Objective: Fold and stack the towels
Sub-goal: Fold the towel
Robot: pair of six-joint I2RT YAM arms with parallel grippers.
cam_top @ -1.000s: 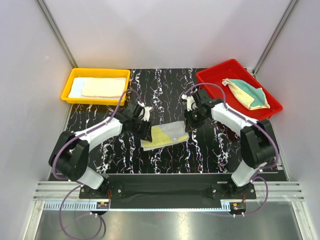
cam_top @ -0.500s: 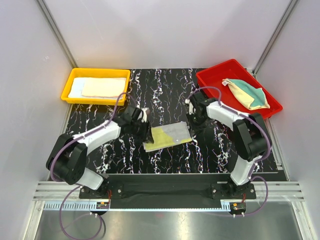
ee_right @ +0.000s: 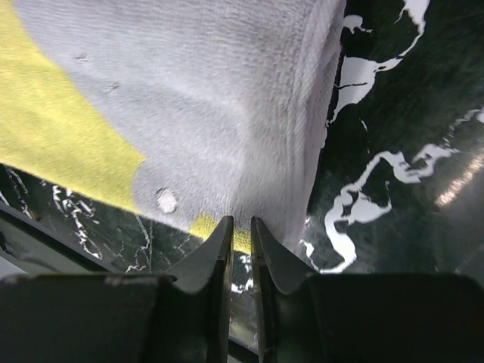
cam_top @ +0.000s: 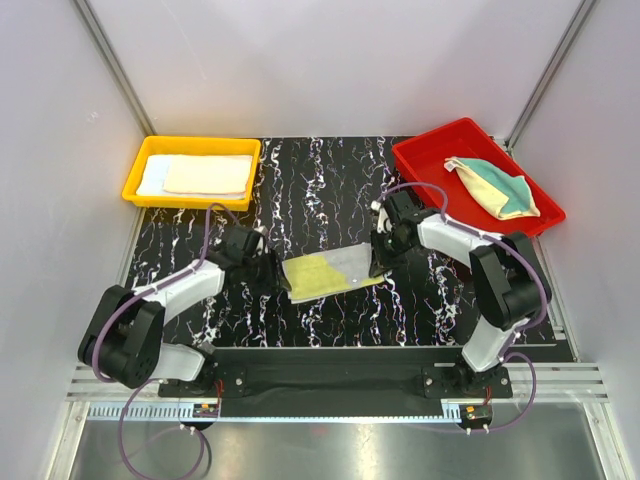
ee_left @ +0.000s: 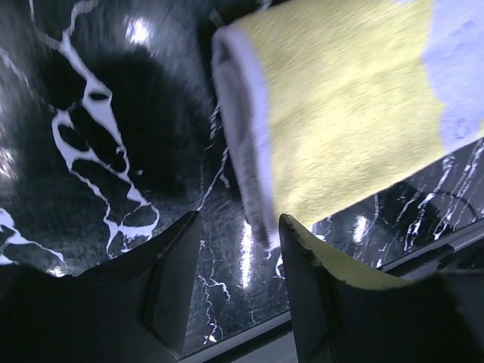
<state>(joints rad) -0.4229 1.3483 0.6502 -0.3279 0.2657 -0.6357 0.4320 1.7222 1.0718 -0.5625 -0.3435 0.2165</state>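
Observation:
My left gripper grabs the folded towel's grey edge near its middle next, layers together, to stack the towel still folded.
A folded yellow-and-grey towel (cam_top: pixel 325 272) lies flat on the black marbled table. My left gripper (cam_top: pixel 276 276) is open and empty just off the towel's left edge. In the left wrist view the gripper (ee_left: pixel 238 253) stands with the towel's grey fold (ee_left: pixel 243 144) right ahead of it. My right gripper (cam_top: pixel 379 258) sits at the towel's right edge. In the right wrist view the gripper (ee_right: pixel 242 224) has its jaws almost together on the rim of the grey layer (ee_right: pixel 219 98). A cream-pink towel (cam_top: pixel 207 174) lies on a light blue one (cam_top: pixel 153 180).
The folded pair lies in a yellow tray (cam_top: pixel 134 186) at the back left. A red tray (cam_top: pixel 420 152) at the back right holds a crumpled yellow and teal towel (cam_top: pixel 495 188). White walls close in the table on three sides.
The towel, already on the table between both grippers a second ago, still lies flat. My left gripper has let go and drawn back to the left. The right gripper stays at the right edge.

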